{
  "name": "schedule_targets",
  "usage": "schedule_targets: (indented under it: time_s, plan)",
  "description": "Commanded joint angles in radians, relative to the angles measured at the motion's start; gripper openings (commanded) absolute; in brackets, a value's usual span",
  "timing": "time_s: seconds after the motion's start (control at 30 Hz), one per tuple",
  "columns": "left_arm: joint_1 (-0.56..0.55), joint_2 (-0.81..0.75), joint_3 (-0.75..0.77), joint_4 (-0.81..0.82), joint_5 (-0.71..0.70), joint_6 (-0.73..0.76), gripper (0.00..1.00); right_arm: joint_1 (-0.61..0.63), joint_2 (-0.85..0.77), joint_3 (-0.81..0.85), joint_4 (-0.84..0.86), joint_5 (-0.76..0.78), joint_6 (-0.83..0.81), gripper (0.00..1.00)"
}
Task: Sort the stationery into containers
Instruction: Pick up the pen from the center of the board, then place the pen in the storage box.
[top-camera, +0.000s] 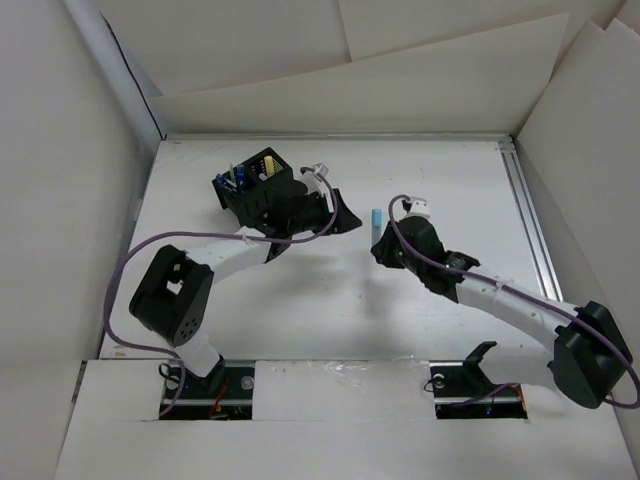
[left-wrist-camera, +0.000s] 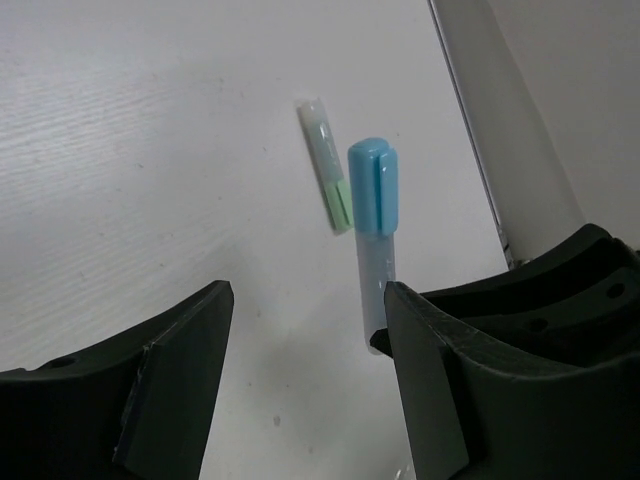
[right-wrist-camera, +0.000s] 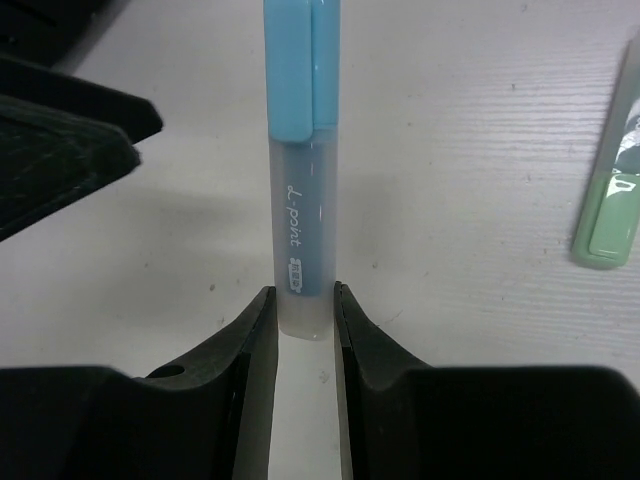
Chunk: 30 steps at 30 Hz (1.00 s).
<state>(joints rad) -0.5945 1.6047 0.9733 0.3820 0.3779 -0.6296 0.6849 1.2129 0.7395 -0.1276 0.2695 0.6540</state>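
The light blue highlighter needs its lower end free to go into the organizer (top-camera: 222, 183). My left gripper should grab the highlighter by its cap (top-camera: 376, 218) next.
My right gripper (right-wrist-camera: 303, 310) is shut on the lower end of a light blue highlighter (right-wrist-camera: 300, 150) and holds it cap up above the table; both also show in the top view, the gripper (top-camera: 385, 243) and the highlighter (top-camera: 376, 218). A green highlighter (right-wrist-camera: 610, 200) lies on the table to its right, and also shows in the left wrist view (left-wrist-camera: 330, 165). My left gripper (left-wrist-camera: 305, 330) is open and empty, just left of the blue highlighter (left-wrist-camera: 375, 230). In the top view the left gripper (top-camera: 340, 215) is beside the black mesh organizer (top-camera: 222, 183), which holds pens and highlighters.
A metal rail (top-camera: 530, 220) runs along the table's right side. White cardboard walls stand round the table. The left gripper's black fingers (right-wrist-camera: 60, 150) are close on the left of the held highlighter.
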Motion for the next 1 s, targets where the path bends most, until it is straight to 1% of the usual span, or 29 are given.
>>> schedule_targets:
  time_s: [0.0,0.17,0.27,0.33,0.4,0.43,0.53,0.57,0.67,0.7,0.8,0.83,0.87,0.9,0.93,0.97]
  plan:
    - [-0.004,0.037,0.045,0.077,0.154,-0.018,0.59,0.004,-0.016,-0.014,0.085,-0.102,-0.077,0.0]
    - [-0.013,0.078,0.045,0.135,0.176,-0.042,0.6,0.004,-0.058,-0.043,0.126,-0.17,-0.108,0.0]
    - [-0.013,0.12,0.073,0.135,0.204,-0.064,0.6,0.004,-0.067,-0.054,0.147,-0.208,-0.108,0.0]
    - [-0.022,0.132,0.064,0.178,0.204,-0.074,0.59,0.004,-0.067,-0.065,0.157,-0.217,-0.119,0.0]
    - [-0.022,0.144,0.054,0.202,0.213,-0.087,0.55,0.004,-0.067,-0.065,0.157,-0.227,-0.119,0.0]
    - [-0.022,0.153,0.064,0.202,0.213,-0.096,0.5,0.004,-0.067,-0.065,0.157,-0.227,-0.119,0.0]
    - [-0.022,0.153,0.064,0.213,0.201,-0.096,0.39,0.004,-0.067,-0.074,0.167,-0.256,-0.119,0.0]
    - [-0.022,0.153,0.064,0.213,0.2,-0.107,0.32,0.004,-0.058,-0.074,0.167,-0.266,-0.119,0.0]
    - [-0.022,0.164,0.064,0.227,0.2,-0.107,0.24,0.004,-0.058,-0.074,0.167,-0.266,-0.119,0.0]
    - [-0.022,0.164,0.064,0.227,0.211,-0.107,0.16,0.004,-0.058,-0.074,0.167,-0.266,-0.119,0.0]
    - [-0.031,0.164,0.064,0.227,0.202,-0.107,0.03,-0.005,-0.058,-0.074,0.177,-0.266,-0.119,0.0]
    - [-0.031,0.164,0.064,0.227,0.202,-0.107,0.0,-0.005,-0.058,-0.074,0.177,-0.266,-0.11,0.0]
    - [-0.031,0.164,0.064,0.227,0.202,-0.107,0.0,-0.005,-0.058,-0.074,0.177,-0.266,-0.109,0.01]
    - [-0.031,0.164,0.074,0.213,0.202,-0.116,0.0,-0.014,-0.058,-0.074,0.177,-0.266,-0.109,0.05]
    - [-0.021,0.164,0.074,0.213,0.184,-0.116,0.0,-0.015,-0.068,-0.074,0.177,-0.266,-0.109,0.18]
    - [-0.021,0.152,0.074,0.213,0.171,-0.125,0.0,-0.015,-0.069,-0.074,0.177,-0.266,-0.109,0.25]
